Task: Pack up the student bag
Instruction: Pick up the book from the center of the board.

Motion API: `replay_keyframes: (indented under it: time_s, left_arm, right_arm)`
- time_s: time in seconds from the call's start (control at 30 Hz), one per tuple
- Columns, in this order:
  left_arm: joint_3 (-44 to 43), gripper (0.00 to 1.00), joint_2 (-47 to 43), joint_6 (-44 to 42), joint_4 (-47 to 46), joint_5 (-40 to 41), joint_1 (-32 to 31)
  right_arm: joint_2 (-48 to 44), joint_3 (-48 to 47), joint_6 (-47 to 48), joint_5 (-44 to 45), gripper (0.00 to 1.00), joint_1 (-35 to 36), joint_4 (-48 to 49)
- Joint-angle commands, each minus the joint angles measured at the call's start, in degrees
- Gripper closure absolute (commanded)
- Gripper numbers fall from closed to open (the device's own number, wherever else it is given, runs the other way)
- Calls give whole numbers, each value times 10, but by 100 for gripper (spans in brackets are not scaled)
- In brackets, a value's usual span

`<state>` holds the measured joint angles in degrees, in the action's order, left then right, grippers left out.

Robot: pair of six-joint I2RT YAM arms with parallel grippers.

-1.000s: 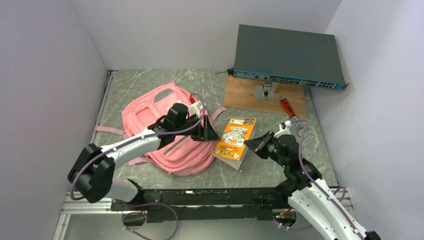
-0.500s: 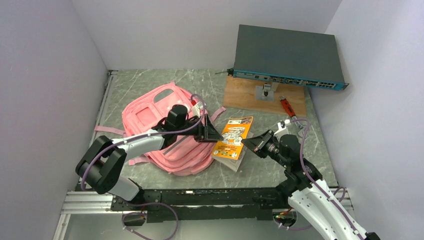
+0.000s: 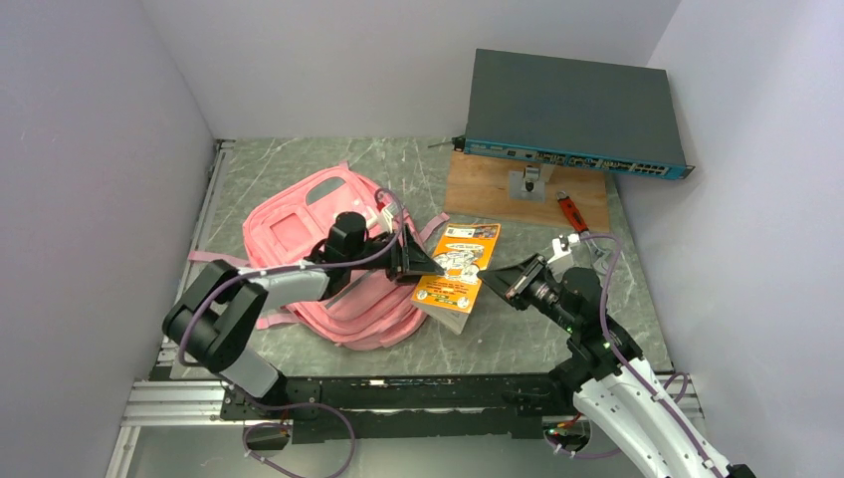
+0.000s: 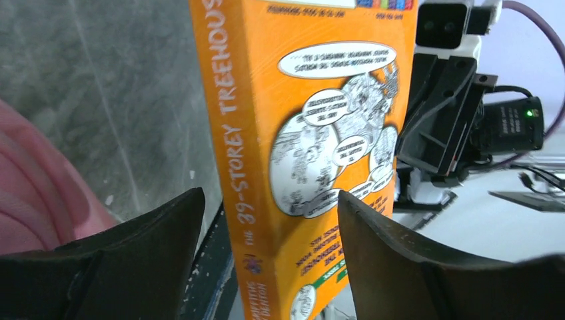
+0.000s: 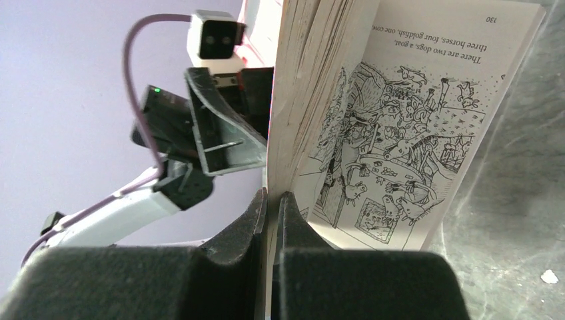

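I would leave the orange paperback (image 3: pixel 460 269) in my right gripper if I lifted my left gripper now. My left gripper's fingers are wide apart around the paperback's spine.
The pink student bag (image 3: pixel 299 224) lies left of centre on the marble table, and its fabric fills the lower left of the left wrist view (image 4: pixel 33 193). An orange paperback (image 3: pixel 460 269) is tipped up just right of it. My left gripper (image 3: pixel 430 267) is closing with the book's spine (image 4: pixel 320 133) between its fingers (image 4: pixel 270 220), and a gap shows at the left finger. At the book's opposite edge my right gripper (image 3: pixel 488 282) is shut (image 5: pixel 273 200) on a thin part of it. The book (image 5: pixel 373 133) falls open there at an illustrated page.
A grey network switch (image 3: pixel 572 110) rests on a wooden board (image 3: pixel 498 189) at the back right, with a small grey bracket (image 3: pixel 530 182) and a red-handled tool (image 3: pixel 570 212) beside it. Lilac walls close in the left, back and right.
My left gripper has stayed by the book's spine and begun to close. My right gripper has risen, tipping the book up toward it.
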<state>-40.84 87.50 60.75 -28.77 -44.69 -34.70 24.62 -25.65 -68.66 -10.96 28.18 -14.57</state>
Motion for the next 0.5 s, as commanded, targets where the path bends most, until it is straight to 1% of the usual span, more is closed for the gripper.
replay_keyframes:
  time_s: [0.0, 0.1, 0.13, 0.2, 0.3, 0.37, 0.4, 0.47]
  left_arm:
    - [38, 24, 43, 144, -271, -81, -1]
    - [51, 29, 65, 211, -369, -87, 0]
    - [53, 32, 65, 221, -386, -88, -1]
    - [54, 39, 55, 216, -380, -85, 0]
    - [43, 53, 15, 150, -284, -78, 0]
    - [25, 64, -19, 77, -171, -68, 0]
    - [15, 71, -36, 41, -99, -59, 0]
    - [-7, 81, -69, -31, 9, -35, 0]
  right_arm:
    - [-12, -9, -25, -20, 100, -4, 102]
    - [-11, -6, -22, -18, 100, -5, 99]
    - [-10, -4, -20, -18, 100, -5, 99]
    - [-9, 2, -14, -16, 100, -4, 95]
    - [-7, 5, 10, -16, 100, -4, 81]
    - [-6, 8, 37, -20, 100, -5, 74]
    - [-2, 8, 53, -21, 100, -4, 62]
    - [12, 3, 85, -24, 99, -5, 36]
